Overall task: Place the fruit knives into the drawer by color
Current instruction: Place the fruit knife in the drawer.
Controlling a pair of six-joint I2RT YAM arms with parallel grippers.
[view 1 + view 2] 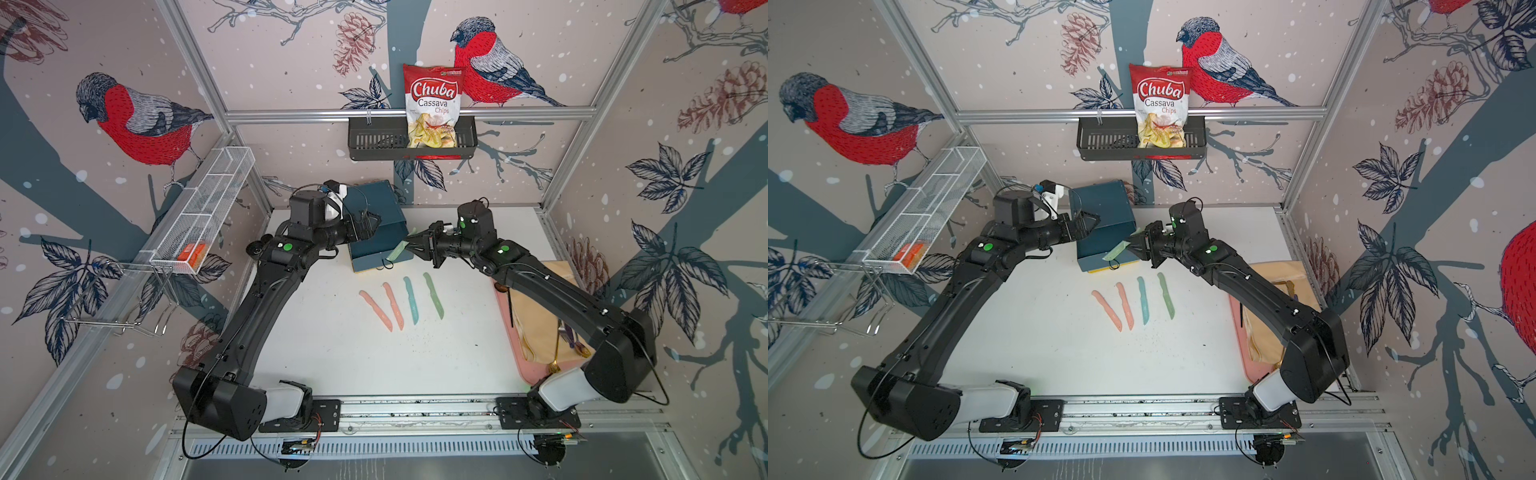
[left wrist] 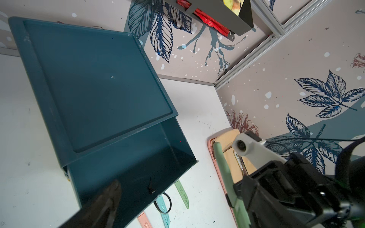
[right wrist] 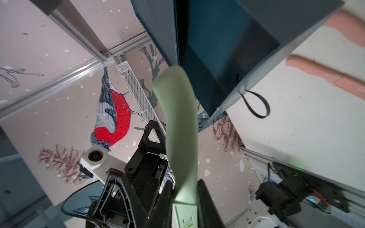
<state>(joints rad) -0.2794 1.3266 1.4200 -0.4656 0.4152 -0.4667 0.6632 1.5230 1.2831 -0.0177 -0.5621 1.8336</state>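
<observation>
The knife would fall outside if I opened my right gripper now, because only the knife's handle end hangs at the front corner of the drawer. I should first move the knife about 4 cm outward and about 2 cm down, then let go of it over the drawer.
The dark teal drawer chest (image 1: 376, 199) (image 1: 1100, 199) stands at the back of the table, its top drawer (image 2: 128, 173) pulled out and nothing showing inside. My right gripper (image 1: 409, 246) (image 3: 184, 199) is shut on a light green fruit knife (image 1: 397, 251) (image 3: 177, 126), whose handle end hangs at the open drawer's right front corner, near the ring pull (image 3: 254, 104). My left gripper (image 1: 372, 220) (image 1: 1094, 220) hovers open over the chest's left side; both fingers (image 2: 110, 195) show. On the table lie two pink knives (image 1: 376, 309) (image 1: 394, 305), a teal one (image 1: 411, 300) and a green one (image 1: 433, 295).
A pink tray (image 1: 528, 365) with tan cloth and metal cutlery sits at the right under my right arm. A black wall basket (image 1: 374, 143) holds a chips bag (image 1: 432, 108). A white mesh basket (image 1: 208, 216) hangs on the left wall.
</observation>
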